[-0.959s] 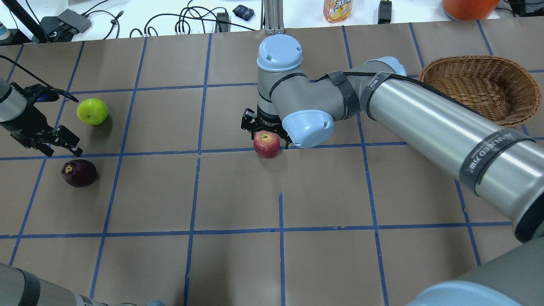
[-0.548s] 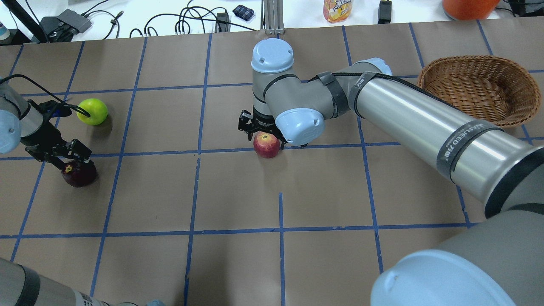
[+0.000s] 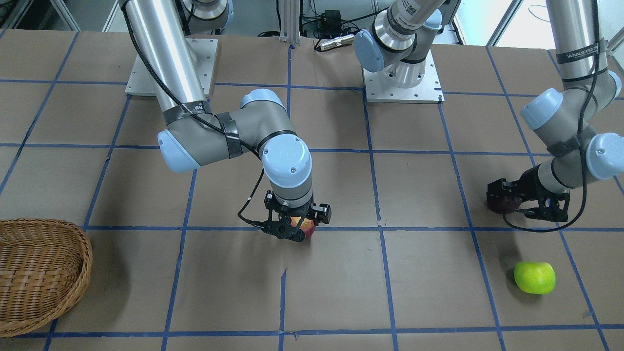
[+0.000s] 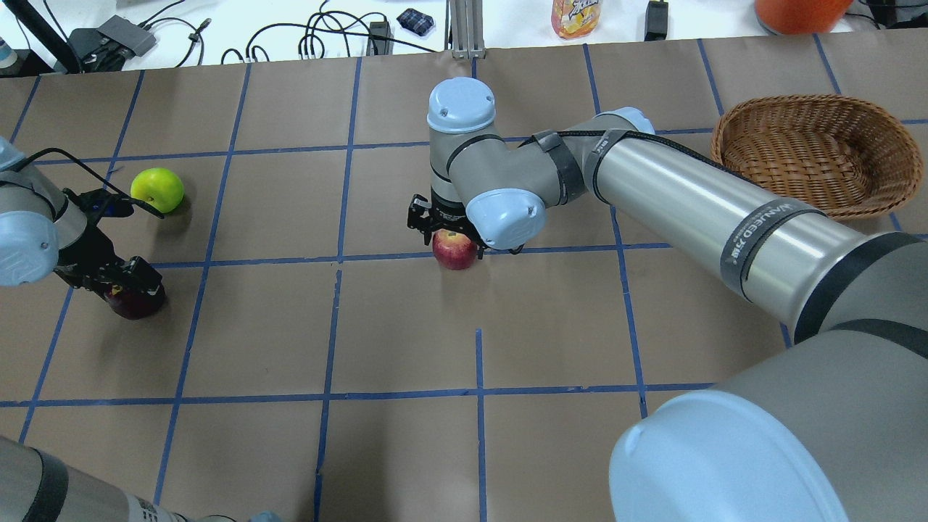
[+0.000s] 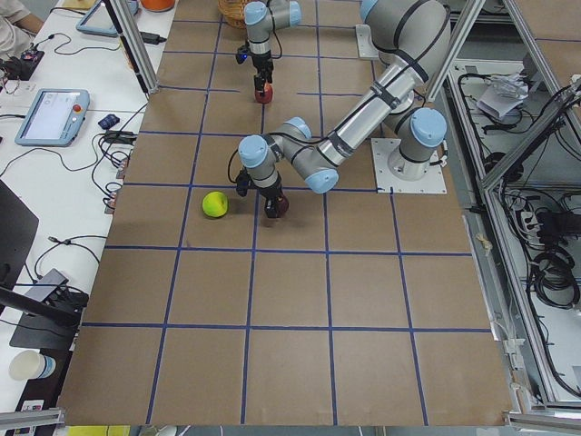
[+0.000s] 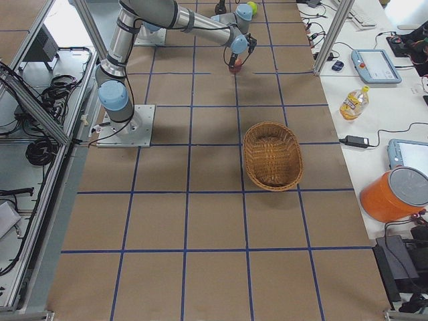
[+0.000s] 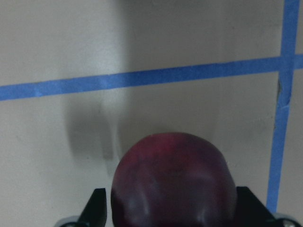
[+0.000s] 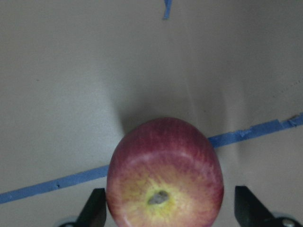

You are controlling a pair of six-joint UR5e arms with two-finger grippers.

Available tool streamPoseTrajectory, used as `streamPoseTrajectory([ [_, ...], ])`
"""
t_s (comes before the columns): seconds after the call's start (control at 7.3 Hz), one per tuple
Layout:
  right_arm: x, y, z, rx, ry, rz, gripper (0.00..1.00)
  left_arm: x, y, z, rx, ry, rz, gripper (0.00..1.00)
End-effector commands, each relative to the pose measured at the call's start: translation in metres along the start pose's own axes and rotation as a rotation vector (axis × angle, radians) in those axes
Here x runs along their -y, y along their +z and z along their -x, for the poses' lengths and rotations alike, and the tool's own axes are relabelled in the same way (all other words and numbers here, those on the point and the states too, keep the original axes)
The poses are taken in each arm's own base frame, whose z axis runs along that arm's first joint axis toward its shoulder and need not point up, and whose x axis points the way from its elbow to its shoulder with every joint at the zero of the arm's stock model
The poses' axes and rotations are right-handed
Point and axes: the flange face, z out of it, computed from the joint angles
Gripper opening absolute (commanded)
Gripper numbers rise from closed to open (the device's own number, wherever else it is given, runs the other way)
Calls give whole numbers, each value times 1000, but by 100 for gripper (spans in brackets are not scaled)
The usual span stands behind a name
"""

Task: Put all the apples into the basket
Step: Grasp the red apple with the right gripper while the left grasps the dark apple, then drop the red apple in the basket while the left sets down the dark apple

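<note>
The red apple has to get into the basket, so my right gripper needs to grab it next around its rounded body [image 8: 163, 161].
The red apple [image 4: 454, 254] with a yellowish stem end sits on the table at the middle. My right gripper [image 4: 451, 230] is open and low over it, one finger on each side, as the right wrist view shows [image 8: 164, 175]. The dark maroon apple [image 4: 135, 303] lies at the left. My left gripper [image 4: 119, 279] is open and straddles it; in the left wrist view the apple [image 7: 173, 179] fills the gap between the fingers. The green apple [image 4: 157, 190] lies free behind the left gripper. The wicker basket [image 4: 797, 109] stands empty at the far right.
The table is brown paper with a blue tape grid. The right arm's long silver link [image 4: 696, 210] stretches between the red apple and the basket. Cables, a bottle [image 4: 576, 16] and an orange container lie beyond the table's far edge.
My left gripper has moved from beside the green apple down over the maroon apple. My right gripper has come lower around the red apple. The apples have not moved.
</note>
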Motion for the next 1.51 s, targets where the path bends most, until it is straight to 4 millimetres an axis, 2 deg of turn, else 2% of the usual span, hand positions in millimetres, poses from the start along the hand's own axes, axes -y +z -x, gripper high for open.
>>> streamPoseTrajectory([
  [0.0,2,-4,0,9,-34,0,0,2,-29,-7,31,29,-27,27],
  [0.14,1,-6,0,7,-85,-3,0,8,-55,-32,4,31,-20,26],
  [0.27,8,-14,-6,18,-81,-9,0,21,-74,-94,4,-10,-24,26],
  [0.41,16,-34,-15,23,-102,-36,0,32,-83,-177,14,-9,-40,26],
  [0.55,35,-60,-43,8,-125,-65,0,38,-89,-263,16,-53,-64,26],
  [0.69,70,-95,-95,-10,-119,-81,0,42,-82,-325,-23,-120,-74,27],
  [0.82,97,-137,-158,-11,-110,-82,0,49,-81,-368,-87,-210,-109,28],
  [0.96,114,-173,-222,-20,-119,-70,0,54,-67,-410,-144,-254,-115,29],
  [1.1,134,-195,-285,-75,-133,-99,0,60,-53,-443,-146,-217,-149,32],
  [1.23,156,-200,-345,-128,-176,-103,0,68,-45,-462,-162,-231,-198,37],
  [1.37,172,-203,-389,-131,-216,-116,0,71,-30,-482,-164,-248,-198,37],
])
